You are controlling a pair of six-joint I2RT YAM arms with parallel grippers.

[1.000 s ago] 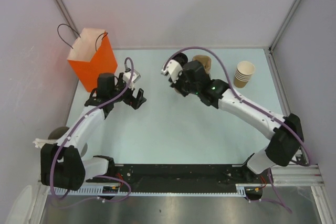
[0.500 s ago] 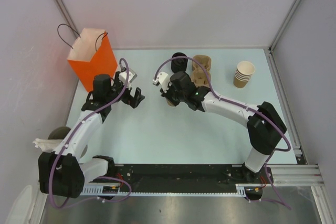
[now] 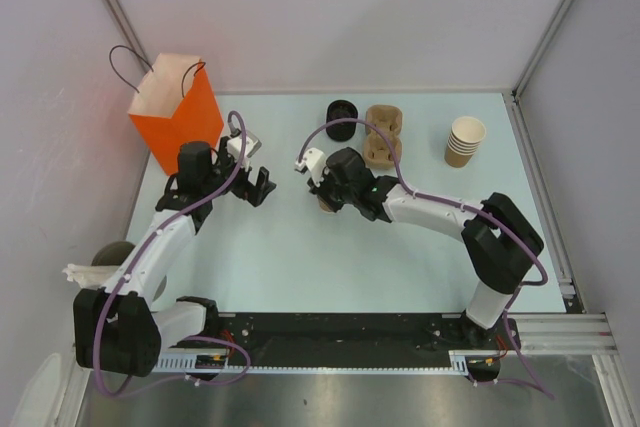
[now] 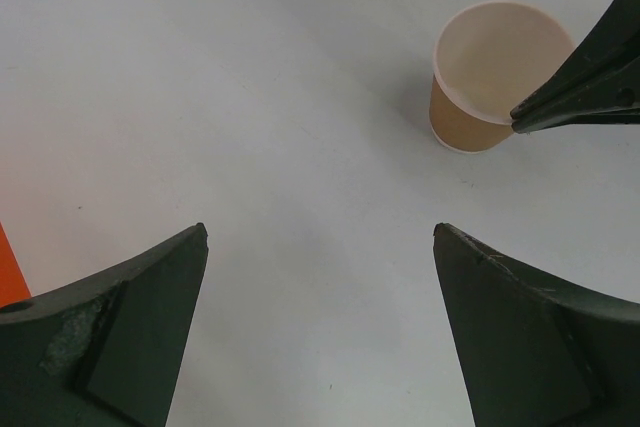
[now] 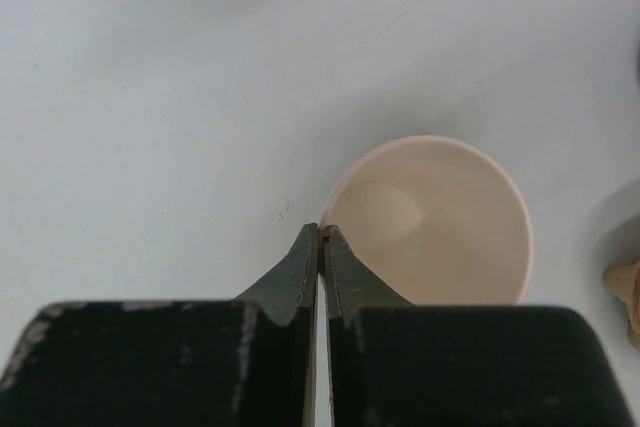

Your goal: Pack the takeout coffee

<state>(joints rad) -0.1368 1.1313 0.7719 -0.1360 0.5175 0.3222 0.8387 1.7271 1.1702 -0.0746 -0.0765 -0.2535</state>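
Observation:
The robot's right gripper should open now. The takeout coffee cup (image 3: 327, 206) is resting on its base, so the cup would stay upright.
The takeout coffee cup (image 5: 430, 222), a kraft-tan paper cup with a pale, empty inside, stands upright near the table's middle. My right gripper (image 5: 321, 233) is shut on its near-left rim, one finger inside and one outside. From above, the cup (image 3: 327, 206) peeks out under the right gripper (image 3: 324, 197). Its round black lid (image 3: 341, 117) lies apart at the back. My left gripper (image 4: 320, 237) is open over bare table, left of the cup (image 4: 488, 77), with nothing between its fingers. In the top view the left gripper (image 3: 262, 185) sits beside the orange bag.
An orange paper bag (image 3: 178, 112) with handles stands open at the back left. The moulded brown cup carrier (image 3: 383, 137) lies right of the lid. A stack of tan cups (image 3: 465, 140) stands at the back right. Grey walls close in the table.
My right arm has come down with the cup, moving only a little sideways. My left arm drew back slightly, its gripper still open.

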